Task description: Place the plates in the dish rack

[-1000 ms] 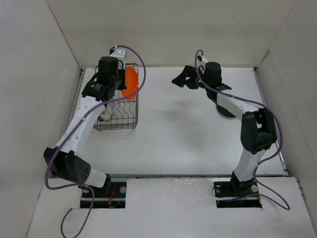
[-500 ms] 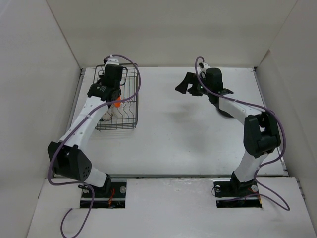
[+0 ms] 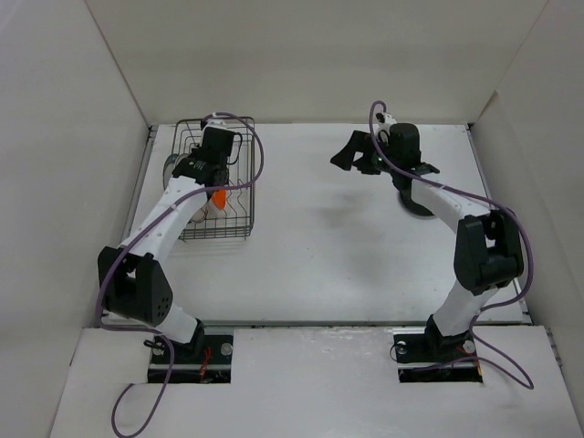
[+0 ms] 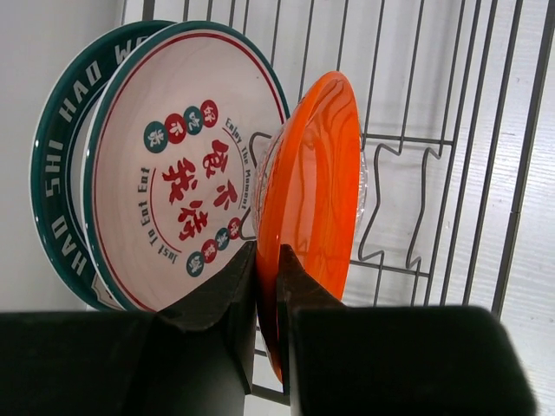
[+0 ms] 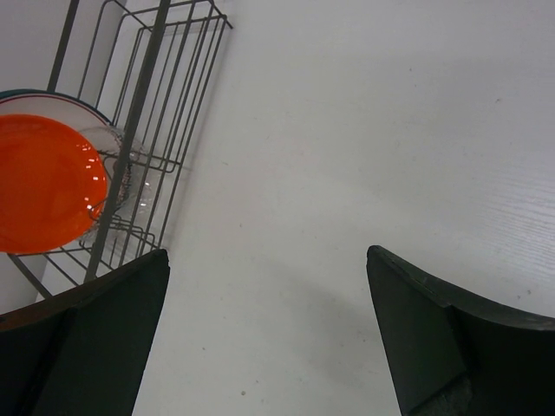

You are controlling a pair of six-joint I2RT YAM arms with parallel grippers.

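Note:
The orange plate stands on edge inside the rack [image 3: 239,214], among the rack's wires beside the white plate, so my left gripper should open.
The black wire dish rack [image 3: 239,214] stands at the far left of the table. My left gripper [image 4: 267,256] is shut on the rim of the orange plate [image 4: 314,195] and holds it on edge inside the rack [image 4: 451,165]. The white plate with red marks [image 4: 173,169] stands left of it, and the green-rimmed plate [image 4: 50,173] stands behind that. The clear glass plate [image 4: 362,186] stands just left of the orange one. My right gripper [image 5: 269,286] is open and empty above the bare table. The black plate [image 3: 418,210] lies under my right arm.
White walls close in the table on the left, back and right. The rack [image 5: 147,104] with the orange plate [image 5: 48,182] also shows at the left of the right wrist view. My left gripper [image 3: 212,173] sits over the rack's middle.
My left gripper has brought the orange plate from above the rack's right side down into the rack. My right gripper has drifted slightly right, still open.

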